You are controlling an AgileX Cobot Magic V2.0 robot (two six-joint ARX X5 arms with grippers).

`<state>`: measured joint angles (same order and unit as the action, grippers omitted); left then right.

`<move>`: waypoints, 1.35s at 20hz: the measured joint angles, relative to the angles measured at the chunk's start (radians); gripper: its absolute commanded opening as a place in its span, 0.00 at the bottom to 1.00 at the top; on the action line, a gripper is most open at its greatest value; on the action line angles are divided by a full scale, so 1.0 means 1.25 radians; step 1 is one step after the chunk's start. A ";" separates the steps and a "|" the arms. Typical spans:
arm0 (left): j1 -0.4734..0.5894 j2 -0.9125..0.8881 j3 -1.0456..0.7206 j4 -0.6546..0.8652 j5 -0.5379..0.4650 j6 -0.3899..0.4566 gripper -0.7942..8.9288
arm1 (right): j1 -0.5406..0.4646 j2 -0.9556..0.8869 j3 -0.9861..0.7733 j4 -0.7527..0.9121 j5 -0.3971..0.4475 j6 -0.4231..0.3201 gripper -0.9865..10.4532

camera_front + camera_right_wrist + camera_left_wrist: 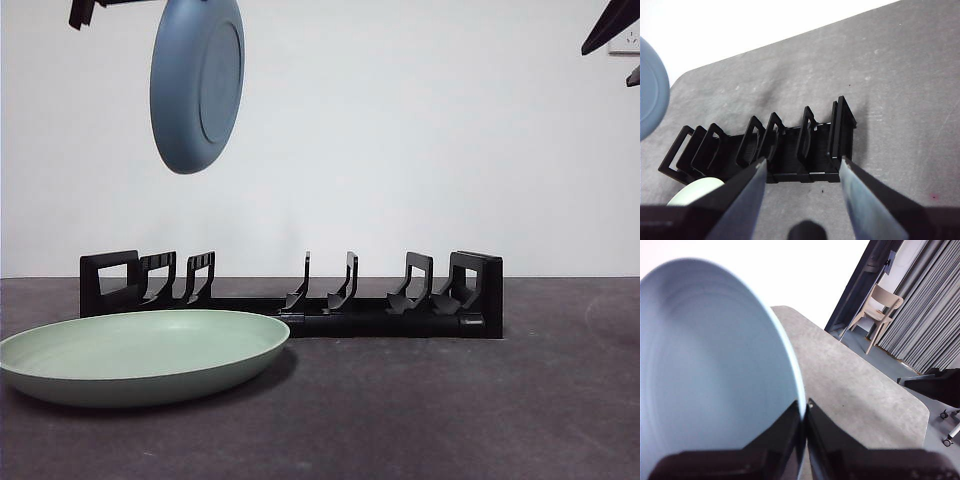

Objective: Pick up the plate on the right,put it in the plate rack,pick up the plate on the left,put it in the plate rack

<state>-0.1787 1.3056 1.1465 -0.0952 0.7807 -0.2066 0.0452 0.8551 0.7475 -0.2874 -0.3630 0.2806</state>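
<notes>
The green plate (140,352) has to stand in the plate rack, so my right gripper should grab it by its rim (280,335) next.
A blue plate (196,80) hangs on edge high above the left end of the black plate rack (300,290), and my left gripper (804,410) is shut on its rim. That blue plate (715,370) fills much of the left wrist view. A pale green plate (140,352) lies flat on the table in front of the rack's left half. My right gripper (802,167) is open and empty, high above the plate rack (765,147). A black tip (612,25) of an arm shows at the front view's top right corner.
The dark grey table (480,410) stretches in front of and to the right of the rack. A white wall stands behind. The left wrist view shows a chair (880,305) and grey curtains (925,325) beyond the table's edge.
</notes>
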 measured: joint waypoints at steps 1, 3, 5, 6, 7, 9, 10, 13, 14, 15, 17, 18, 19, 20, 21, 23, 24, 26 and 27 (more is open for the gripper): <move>0.000 0.009 0.000 0.000 -0.001 0.000 0.07 | 0.000 0.000 0.000 0.000 0.000 0.000 0.30; 0.000 0.034 0.000 0.000 -0.007 0.001 0.07 | 0.000 0.000 0.000 0.000 0.000 0.000 0.30; 0.000 0.062 0.000 0.000 -0.015 0.003 0.07 | 0.000 0.000 0.000 0.000 0.000 0.000 0.30; 0.000 0.076 0.000 0.000 -0.016 0.003 0.07 | 0.000 0.000 0.000 -0.002 0.000 0.000 0.30; 0.000 0.089 0.000 0.000 -0.020 0.003 0.07 | 0.000 0.000 0.000 -0.003 0.000 0.000 0.30; 0.000 0.112 0.000 0.000 -0.037 0.003 0.07 | 0.000 0.000 0.000 -0.003 0.000 0.000 0.30; 0.001 0.122 0.000 0.000 -0.042 0.004 0.07 | 0.000 0.000 0.000 -0.004 0.000 0.000 0.30; 0.006 0.152 0.000 -0.001 -0.057 0.005 0.07 | 0.000 0.000 0.000 -0.009 0.002 0.000 0.30; 0.007 0.159 0.000 -0.002 -0.060 0.005 0.07 | 0.000 0.000 0.000 -0.009 0.004 0.000 0.30; 0.007 0.166 0.000 -0.002 -0.061 0.006 0.07 | 0.000 0.000 0.000 -0.009 0.012 0.000 0.30; 0.008 0.183 0.000 -0.004 -0.061 0.006 0.07 | 0.000 0.000 0.000 -0.009 0.032 0.000 0.30; 0.008 0.195 0.000 -0.009 -0.063 0.006 0.07 | 0.000 0.000 0.000 -0.009 0.039 0.000 0.30; 0.008 0.205 0.000 -0.013 -0.066 0.008 0.07 | 0.000 0.000 0.000 -0.009 0.041 0.000 0.30; 0.008 0.213 0.000 -0.019 -0.075 0.013 0.07 | 0.000 0.000 0.000 -0.009 0.042 0.000 0.30; 0.008 0.215 0.000 -0.028 -0.086 0.017 0.07 | 0.000 0.000 0.000 -0.009 0.042 0.000 0.30; 0.008 0.215 0.000 -0.056 -0.100 0.026 0.07 | 0.000 0.000 0.000 -0.009 0.042 0.000 0.30; 0.008 0.215 0.000 -0.075 -0.102 0.035 0.07 | 0.000 0.000 0.000 -0.009 0.042 0.000 0.30; 0.008 0.215 0.002 -0.101 -0.107 0.059 0.07 | 0.000 0.000 0.000 -0.009 0.042 0.000 0.30; 0.008 0.215 0.004 -0.117 -0.107 0.069 0.08 | 0.000 0.000 0.000 -0.009 0.042 0.000 0.30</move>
<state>-0.1692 1.5742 1.1519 -0.2417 0.6468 -0.1200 0.0452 0.8555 0.7475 -0.2989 -0.3107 0.2806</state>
